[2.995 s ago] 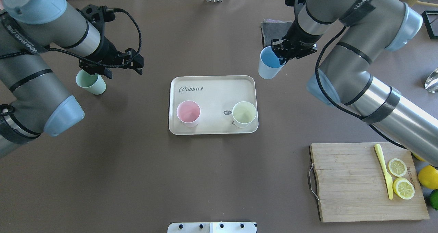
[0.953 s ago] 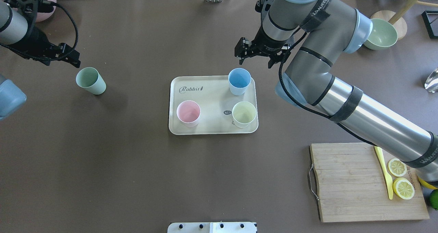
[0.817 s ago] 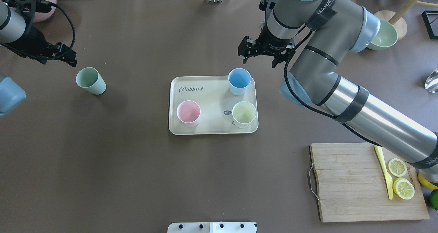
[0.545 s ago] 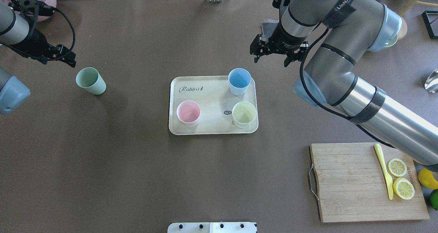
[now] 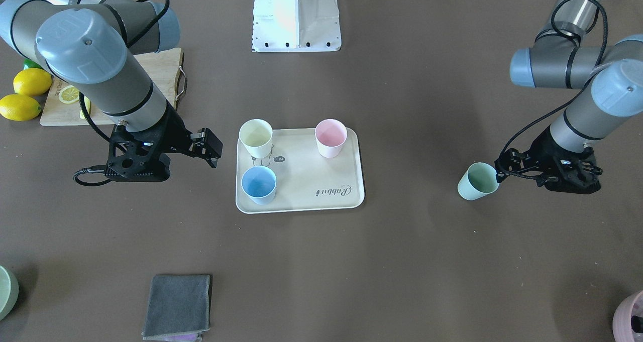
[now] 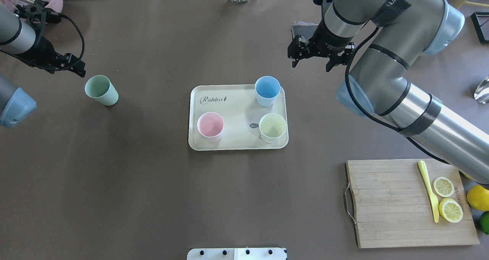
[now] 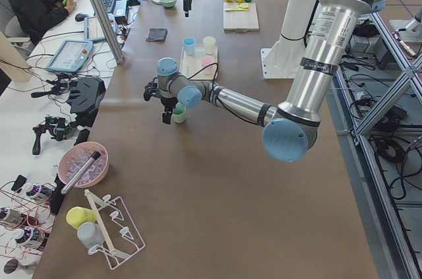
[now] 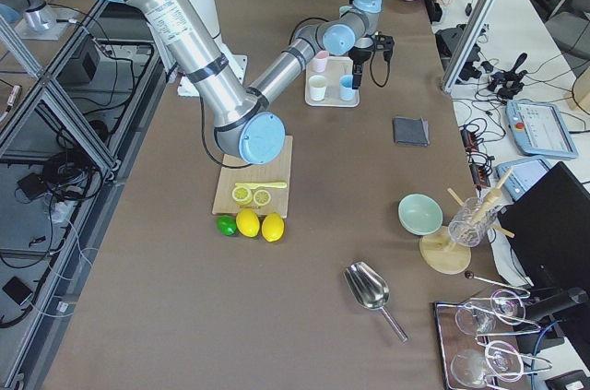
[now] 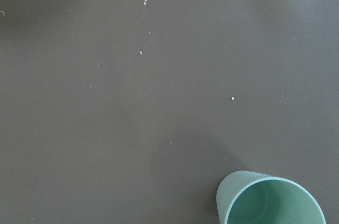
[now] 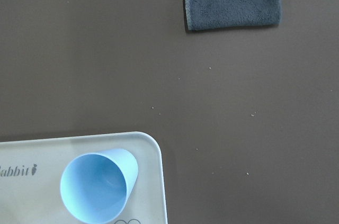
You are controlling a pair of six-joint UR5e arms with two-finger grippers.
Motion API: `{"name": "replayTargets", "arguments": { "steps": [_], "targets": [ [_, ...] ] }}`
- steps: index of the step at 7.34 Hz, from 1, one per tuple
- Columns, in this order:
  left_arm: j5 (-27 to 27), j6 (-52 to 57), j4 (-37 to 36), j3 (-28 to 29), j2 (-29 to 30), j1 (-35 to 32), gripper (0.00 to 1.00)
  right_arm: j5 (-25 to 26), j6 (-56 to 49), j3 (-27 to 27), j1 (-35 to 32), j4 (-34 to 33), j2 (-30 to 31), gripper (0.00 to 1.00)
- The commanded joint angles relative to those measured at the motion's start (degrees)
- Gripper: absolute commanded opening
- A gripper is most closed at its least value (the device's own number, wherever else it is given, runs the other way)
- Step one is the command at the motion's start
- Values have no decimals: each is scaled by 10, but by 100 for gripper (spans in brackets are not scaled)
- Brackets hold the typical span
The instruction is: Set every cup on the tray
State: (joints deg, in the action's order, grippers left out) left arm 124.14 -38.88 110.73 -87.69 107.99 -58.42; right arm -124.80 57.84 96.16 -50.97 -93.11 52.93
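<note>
My left gripper will next grab the mint green cup by its rim to place it on the tray [image 5: 307, 182] with the other cups.
The cream tray [image 6: 237, 103] lies mid-table and bears three cups: light blue [image 6: 267, 91], pink [image 6: 210, 126] and pale yellow [image 6: 272, 127]. The mint green cup [image 6: 101, 90] stands upright on the table, far left of the tray. My left gripper [image 6: 65, 67] hovers open and empty just beyond and left of it. The left wrist view shows only that cup's rim [image 9: 270, 200] at the bottom right. My right gripper [image 6: 311, 63] is open and empty, above the table beyond the tray's far right corner. The right wrist view shows the blue cup [image 10: 98, 187] on the tray corner [image 10: 153, 181].
A wooden cutting board [image 6: 382, 202] with lemon slices and a yellow knife lies front right, with whole lemons [image 5: 20, 93] beside it. A grey cloth [image 5: 177, 307] lies beyond the tray. A pale green bowl [image 5: 5, 292] and a pink pot [image 5: 630, 319] sit at the far corners.
The right gripper has let go of the blue cup, which now stands on the tray, and has drawn back to the right. The left gripper has moved left, off the mint cup.
</note>
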Motion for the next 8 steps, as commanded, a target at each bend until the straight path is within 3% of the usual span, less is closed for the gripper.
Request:
{"name": "replayTargets", "arguments": {
  "steps": [1,2,3,4,5,8],
  "targets": [
    [-1,-30,42,30,10,23,97,0,-1,0,-5,0,5,100],
    [0,-29,42,29,6,24,97,0,-1,1,-8,0,7,100],
    [-1,-26,44,28,2,24,68,0,-1,1,-8,0,8,100],
    [-1,-25,48,31,2,25,26,1,-1,2,-10,0,8,100],
    [-1,-24,48,27,1,25,0,0,0,3,-16,0,10,100],
    [7,-23,18,-30,1,19,0,0,-4,18,-21,0,28,100]
  ]
}}
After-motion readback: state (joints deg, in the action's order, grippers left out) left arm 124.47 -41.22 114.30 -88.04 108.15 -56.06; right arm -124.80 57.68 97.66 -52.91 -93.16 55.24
